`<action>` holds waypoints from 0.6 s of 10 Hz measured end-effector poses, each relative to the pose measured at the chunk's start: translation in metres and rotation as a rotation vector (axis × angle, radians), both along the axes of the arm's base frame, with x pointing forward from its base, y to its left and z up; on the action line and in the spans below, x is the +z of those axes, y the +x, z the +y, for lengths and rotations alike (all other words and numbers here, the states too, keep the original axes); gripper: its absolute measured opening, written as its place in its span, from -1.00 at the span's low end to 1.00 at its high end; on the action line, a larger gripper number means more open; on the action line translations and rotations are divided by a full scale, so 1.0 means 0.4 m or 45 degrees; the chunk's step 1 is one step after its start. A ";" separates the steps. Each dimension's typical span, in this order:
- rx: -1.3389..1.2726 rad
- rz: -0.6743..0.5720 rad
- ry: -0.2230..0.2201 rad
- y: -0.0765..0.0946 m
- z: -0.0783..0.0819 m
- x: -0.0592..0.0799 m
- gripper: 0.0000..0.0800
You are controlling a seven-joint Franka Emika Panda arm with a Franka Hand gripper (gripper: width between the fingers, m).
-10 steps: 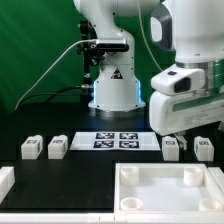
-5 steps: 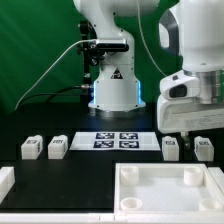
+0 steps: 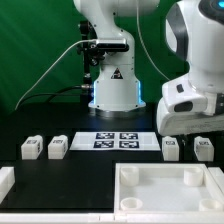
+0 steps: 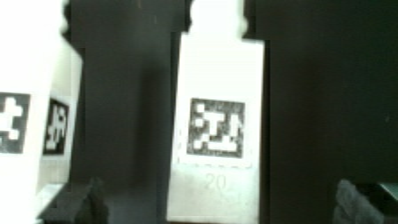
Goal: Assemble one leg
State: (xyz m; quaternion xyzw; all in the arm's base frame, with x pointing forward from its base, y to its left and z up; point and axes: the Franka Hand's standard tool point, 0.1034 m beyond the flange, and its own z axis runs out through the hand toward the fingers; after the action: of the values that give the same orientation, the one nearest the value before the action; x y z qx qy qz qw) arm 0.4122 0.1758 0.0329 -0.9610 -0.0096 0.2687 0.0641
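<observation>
The leg's narrow neck has to stay free to fit into the tray-like piece, so the gripper will next grab the leg by its tagged body (image 3: pixel 204 149) (image 4: pixel 217 140).
Four small white legs with square tags stand in a row on the black table: two at the exterior view's left (image 3: pixel 30 148) (image 3: pixel 57 147) and two at its right (image 3: pixel 171 148) (image 3: pixel 204 148). My gripper (image 3: pixel 190 128) hangs above the right pair without touching them. In the wrist view one leg (image 4: pixel 217 120) with its tag and the number 20 lies between my open gripper's (image 4: pixel 217 205) dark fingertips (image 4: pixel 71 205), apart from both. Another tagged leg (image 4: pixel 18 122) shows at the edge.
The marker board (image 3: pixel 115 141) lies in the middle between the leg pairs. A large white square tray-like piece (image 3: pixel 125 185) sits at the front right. A small white part (image 3: pixel 5 180) is at the front left. The robot base (image 3: pixel 112 85) stands behind.
My hand has moved toward the exterior view's right and slightly lower, over the right pair of legs. The parts on the table have not moved.
</observation>
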 end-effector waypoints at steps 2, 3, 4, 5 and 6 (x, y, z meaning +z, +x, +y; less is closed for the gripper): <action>-0.064 0.312 -0.078 -0.030 0.015 0.002 0.62; -0.054 0.404 -0.087 -0.027 0.033 -0.015 0.62; -0.058 0.383 -0.084 -0.025 0.039 -0.035 0.62; -0.059 0.383 -0.086 -0.034 0.037 -0.041 0.62; -0.059 0.381 -0.087 -0.044 0.036 -0.051 0.62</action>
State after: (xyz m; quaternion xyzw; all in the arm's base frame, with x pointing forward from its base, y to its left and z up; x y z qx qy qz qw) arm 0.3947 0.1903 0.0123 -0.9119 0.0312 0.4075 0.0382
